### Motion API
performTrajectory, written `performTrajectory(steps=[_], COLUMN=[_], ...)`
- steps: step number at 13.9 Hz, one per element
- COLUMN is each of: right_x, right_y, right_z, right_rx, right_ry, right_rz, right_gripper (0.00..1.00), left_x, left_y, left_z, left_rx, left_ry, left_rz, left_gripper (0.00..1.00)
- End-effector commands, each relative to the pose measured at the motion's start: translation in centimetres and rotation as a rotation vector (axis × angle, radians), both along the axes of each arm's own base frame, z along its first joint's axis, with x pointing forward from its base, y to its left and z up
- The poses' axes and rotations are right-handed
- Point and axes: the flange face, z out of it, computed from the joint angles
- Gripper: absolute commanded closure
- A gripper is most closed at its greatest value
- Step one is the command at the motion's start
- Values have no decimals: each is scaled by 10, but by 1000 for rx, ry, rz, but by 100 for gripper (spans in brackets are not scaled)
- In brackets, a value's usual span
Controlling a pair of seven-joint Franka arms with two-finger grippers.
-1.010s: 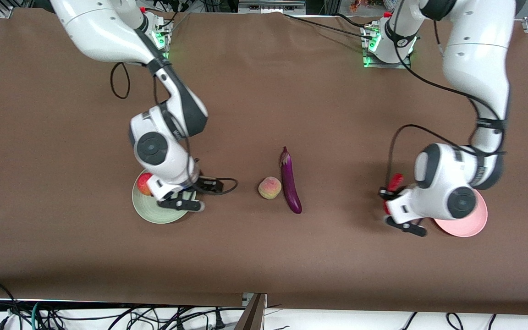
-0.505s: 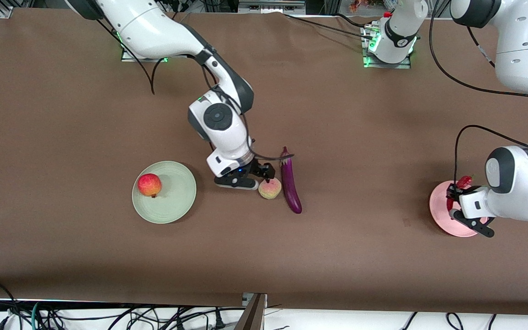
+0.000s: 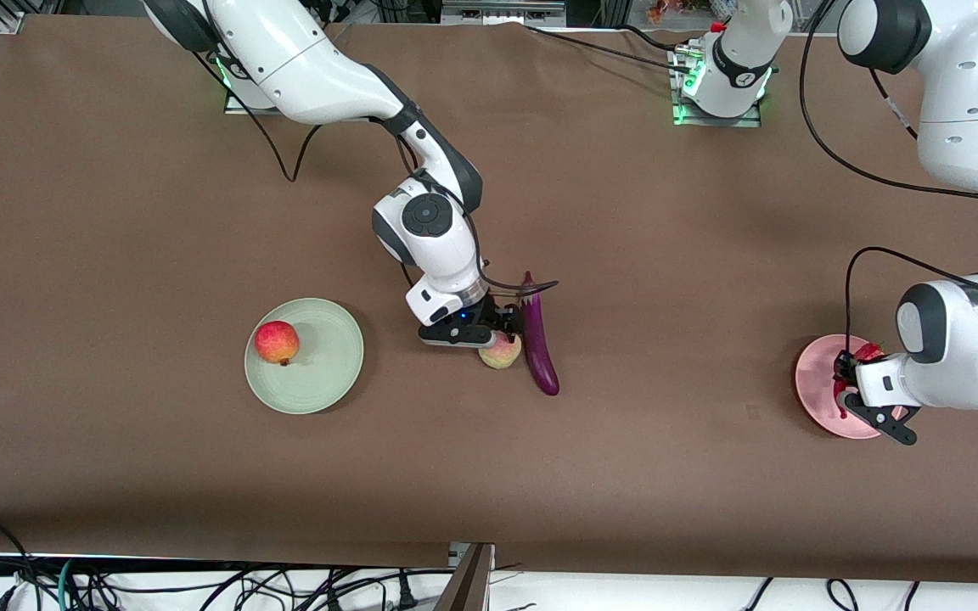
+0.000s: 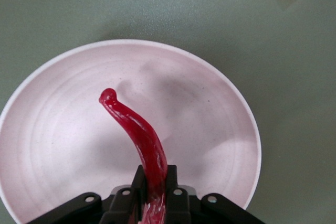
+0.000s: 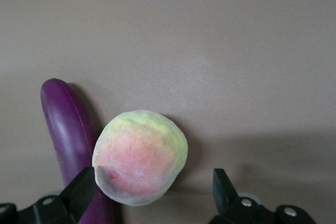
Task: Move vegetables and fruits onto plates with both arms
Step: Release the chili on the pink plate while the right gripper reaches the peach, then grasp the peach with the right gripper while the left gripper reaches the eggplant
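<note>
I will next move the pale peach (image 3: 502,353) onto the mint green plate (image 3: 328,361), so my right gripper will take hold of it by its rounded sides.
My left gripper (image 3: 847,393) is shut on the red chili pepper (image 4: 140,138) and holds it over the pink plate (image 3: 820,403), which fills the left wrist view (image 4: 220,108). My right gripper (image 3: 489,333) is open, low over the pale peach (image 3: 502,353); the peach (image 5: 139,156) sits between its spread fingers (image 5: 84,184). The purple eggplant (image 3: 537,339) lies right beside the peach, toward the left arm's end; it also shows in the right wrist view (image 5: 65,129). The red pomegranate (image 3: 277,342) rests on the mint green plate (image 3: 328,361).
Brown cloth covers the table. The two arm bases (image 3: 718,85) stand along the table edge farthest from the front camera. Cables hang below the table's front edge (image 3: 455,552).
My right gripper has left the green plate, with the pomegranate now lying on it, and moved over the peach, lowering. My left gripper has carried the chili over the pink plate.
</note>
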Motion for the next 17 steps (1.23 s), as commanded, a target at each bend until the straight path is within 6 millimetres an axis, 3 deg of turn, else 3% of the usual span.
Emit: performTrajectory(steps=[1,2,4,5,6,8,9,11,12,13,14,16,17], right_x=[-4,-6,-7,-8,-8,-8,-9,-7,-8,-8,-7,3,8], right_y=[8,9,11,12,12,13,13,10,11,11,10,1,-3], right_z=[-6,-9,-12,-16,-18,-23,-27,-33,-34,-34,-34,-28,-17], right_rx=[5,4,11,17,25,35,38,44,45,45,44,34,35], right_ry=[-29,-26,-33,-38,-44,-53,-54,-65,-66,-66,-67,-86,-95], right_rz=[3,4,8,10,10,12,13,11,12,14,15,12,7], right_gripper=[1,1,1,1,1,1,1,2,23,55,67,69,69], left_x=[2,3,10,18,20,15,13,13,12,12,9,2,-3], left_y=[7,6,-13,-23,-29,-55,-72,-127,-159,-188,-218,-292,-317], left_z=[8,10,26,48,60,63,64,67,68,67,64,59,56], left_rx=[-18,-27,-31,-31,-45,-127,-145,-160,-175,-188,-200,-246,-233], left_ry=[-16,-20,-30,-32,-4,58,95,134,149,158,175,186,202], left_rz=[-1,8,-12,-13,18,188,257,327,355,380,387,479,550], left_gripper=[0,0,0,0,0,0,0,0,0,0,0,0,0])
